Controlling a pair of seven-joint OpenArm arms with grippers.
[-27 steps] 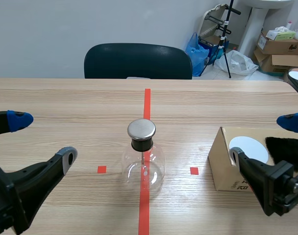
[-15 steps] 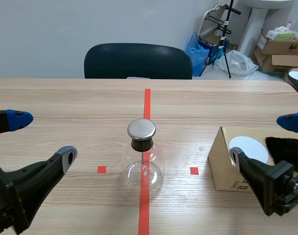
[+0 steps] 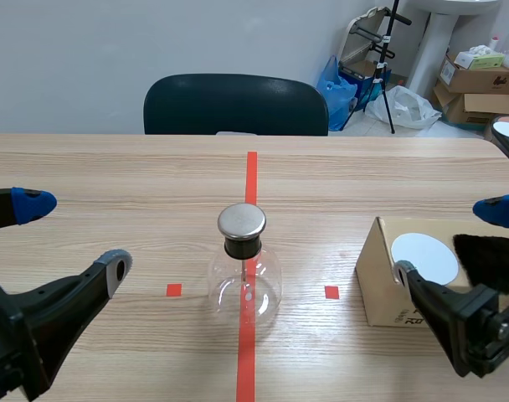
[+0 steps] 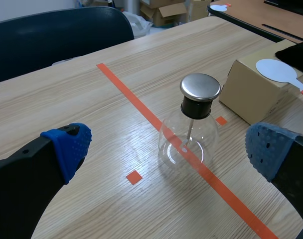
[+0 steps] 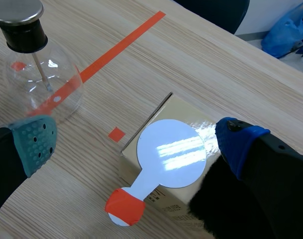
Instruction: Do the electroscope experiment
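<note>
I should next grip the paddle with my right gripper by its red handle (image 5: 125, 205), which sticks past the box's edge, as the white disc lies flat against it.
The electroscope, a round glass flask (image 3: 244, 280) with a black stopper and a flat metal cap, stands on the red centre line; it also shows as flask (image 4: 190, 139) and flask (image 5: 39, 79). My left gripper (image 3: 70, 237) (image 4: 166, 149) is open, low at the left, with the flask ahead of it. My right gripper (image 3: 451, 241) (image 5: 136, 141) is open over a cardboard box (image 3: 384, 289) (image 5: 164, 107). On the box lie a white disc paddle (image 3: 424, 255) (image 5: 170, 153) with a red handle and a black fur cloth (image 3: 491, 260) (image 5: 224, 211).
A dark chair (image 3: 236, 105) stands behind the table's far edge. Cartons and bags lie on the floor at the back right. Small red squares mark the wood on either side of the flask.
My right gripper has sunk slightly toward the near edge of the table. The flask, the box and the left gripper have not moved.
</note>
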